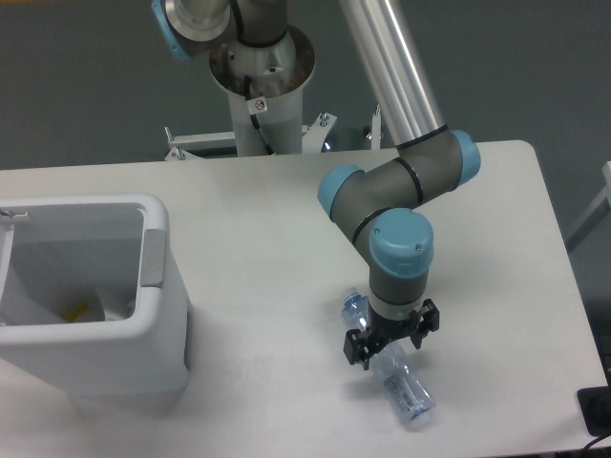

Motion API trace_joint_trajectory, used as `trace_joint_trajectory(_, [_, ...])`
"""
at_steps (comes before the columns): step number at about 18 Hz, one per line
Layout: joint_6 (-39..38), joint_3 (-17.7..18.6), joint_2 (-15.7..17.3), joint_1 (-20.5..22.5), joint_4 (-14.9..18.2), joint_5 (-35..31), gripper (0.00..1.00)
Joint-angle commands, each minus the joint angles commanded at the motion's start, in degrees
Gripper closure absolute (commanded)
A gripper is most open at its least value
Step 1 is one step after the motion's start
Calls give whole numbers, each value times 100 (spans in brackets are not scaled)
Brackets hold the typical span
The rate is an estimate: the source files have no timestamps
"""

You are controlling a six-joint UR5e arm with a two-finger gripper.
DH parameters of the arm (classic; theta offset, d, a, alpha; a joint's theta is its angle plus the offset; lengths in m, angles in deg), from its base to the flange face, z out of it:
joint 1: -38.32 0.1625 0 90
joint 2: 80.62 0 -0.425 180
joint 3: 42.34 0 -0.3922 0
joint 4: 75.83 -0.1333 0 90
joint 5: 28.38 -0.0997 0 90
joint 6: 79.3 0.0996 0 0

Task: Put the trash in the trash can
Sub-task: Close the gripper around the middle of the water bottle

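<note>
The plastic bottle needs to go in the white trash can. My gripper should grab the bottle by its middle (386, 362) next.
A clear plastic bottle (405, 392), the trash, lies on the white table right of centre, its bluish cap (352, 305) pointing up-left and its labelled end toward the front edge. My gripper (388, 342) is down over the bottle's middle, open, with one finger on each side of it. I cannot tell whether the fingers touch the bottle. The white trash can (158, 329) stands at the left edge, with a grey panel (153, 258) on its right inner rim. Something pale with a yellowish spot (78, 309) lies inside it.
The arm's base column (260, 105) rises behind the table's far edge. A black object (598, 410) sits off the table's front right corner. The table's front edge runs just below the bottle's lower end.
</note>
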State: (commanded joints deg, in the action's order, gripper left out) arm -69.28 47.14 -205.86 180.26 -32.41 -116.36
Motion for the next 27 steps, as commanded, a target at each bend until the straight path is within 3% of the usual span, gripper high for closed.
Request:
trace_joint_trajectory(4, [53,-334,-325,-18,-53,-9,0])
trace_joint_trajectory(8, [44,-405,-466,-26,-289,-17,0])
trace_joint_trajectory(13, [1,-405,-571,-105,-325,-263,1])
trace_joint_trajectory(15, [-26,-414,-571,-141,-325,-325,21])
trace_joint_trajectory(17, [-44,-396,-571,-141,-325,-334,31])
trace_joint_trajectory(27, [-35,-396,-449,-141,-316,-325,34])
